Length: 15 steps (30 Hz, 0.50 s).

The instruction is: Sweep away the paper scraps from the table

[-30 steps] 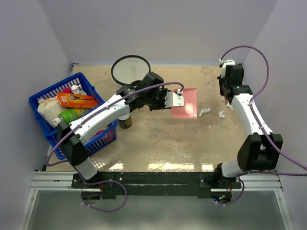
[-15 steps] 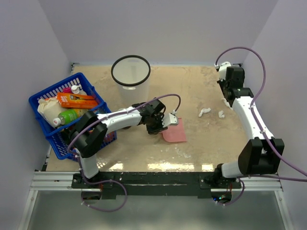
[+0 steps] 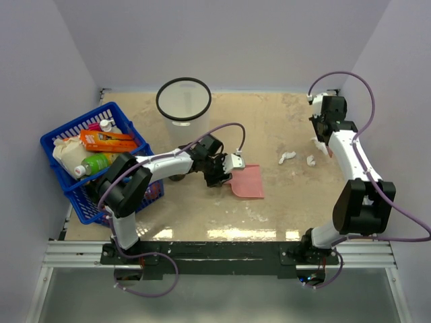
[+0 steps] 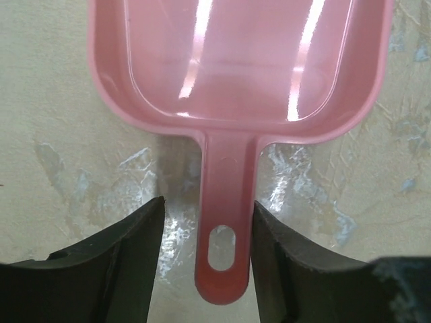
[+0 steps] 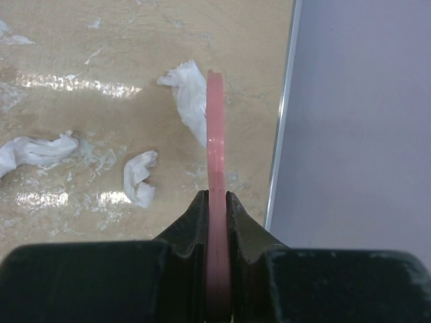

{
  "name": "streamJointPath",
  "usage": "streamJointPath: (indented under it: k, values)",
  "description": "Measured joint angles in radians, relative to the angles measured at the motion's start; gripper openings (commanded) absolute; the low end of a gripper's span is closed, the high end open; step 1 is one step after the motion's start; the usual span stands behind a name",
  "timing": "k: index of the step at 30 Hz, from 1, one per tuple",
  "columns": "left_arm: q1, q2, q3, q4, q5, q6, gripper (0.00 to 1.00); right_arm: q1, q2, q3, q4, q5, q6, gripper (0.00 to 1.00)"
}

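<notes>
The holed end of the dustpan's handle lies between both fingers, so my left gripper should close now. Closing now would hold the handle.
The pink dustpan lies flat on the beige table, mouth facing away from my left gripper. In the left wrist view the dustpan has its handle between my open left gripper; the right finger touches it, the left stands apart. My right gripper is shut on a thin pink tool seen edge-on, low over the table by the right wall. Three white paper scraps lie to its left. They also show in the right wrist view.
A blue basket full of groceries stands at the left. A round bin with a black rim stands at the back. The right wall and its metal strip are close beside the pink tool.
My left arm carried the dustpan from the far middle toward the front, laid it on the table and opened its jaws. The right arm barely shifted.
</notes>
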<state>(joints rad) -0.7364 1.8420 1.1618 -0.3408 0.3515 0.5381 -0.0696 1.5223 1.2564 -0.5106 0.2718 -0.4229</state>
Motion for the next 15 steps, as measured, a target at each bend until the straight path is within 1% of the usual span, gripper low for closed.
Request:
streamJointPath:
  k: [5, 6, 8, 9, 11, 12, 14, 15]
  values:
    - [0.054, 0.000, -0.016, 0.022, 0.066, 0.032, 0.45, -0.011, 0.010, 0.001, 0.002, -0.005, -0.001, 0.00]
    - [0.058, 0.000, -0.018, 0.023, 0.075, 0.036, 0.40, -0.013, 0.018, 0.003, 0.003, -0.005, -0.001, 0.00]
    - [0.061, 0.000, -0.024, 0.027, 0.091, 0.047, 0.34, -0.018, 0.045, 0.011, 0.005, -0.005, -0.001, 0.00]
    - [0.060, 0.000, -0.030, 0.029, 0.100, 0.052, 0.29, -0.019, 0.062, 0.016, 0.006, -0.005, -0.002, 0.00]
    - [0.055, 0.000, -0.037, 0.029, 0.108, 0.059, 0.24, -0.021, 0.093, 0.020, 0.014, -0.006, -0.004, 0.00]
    - [0.053, 0.000, -0.039, 0.029, 0.113, 0.060, 0.19, -0.021, 0.109, 0.021, 0.015, -0.008, -0.005, 0.00]
    - [0.049, 0.000, -0.039, 0.031, 0.116, 0.059, 0.14, -0.021, 0.137, 0.021, 0.018, -0.013, -0.005, 0.00]
    - [0.048, 0.000, -0.039, 0.031, 0.117, 0.058, 0.10, -0.021, 0.147, 0.021, 0.019, -0.016, -0.005, 0.00]
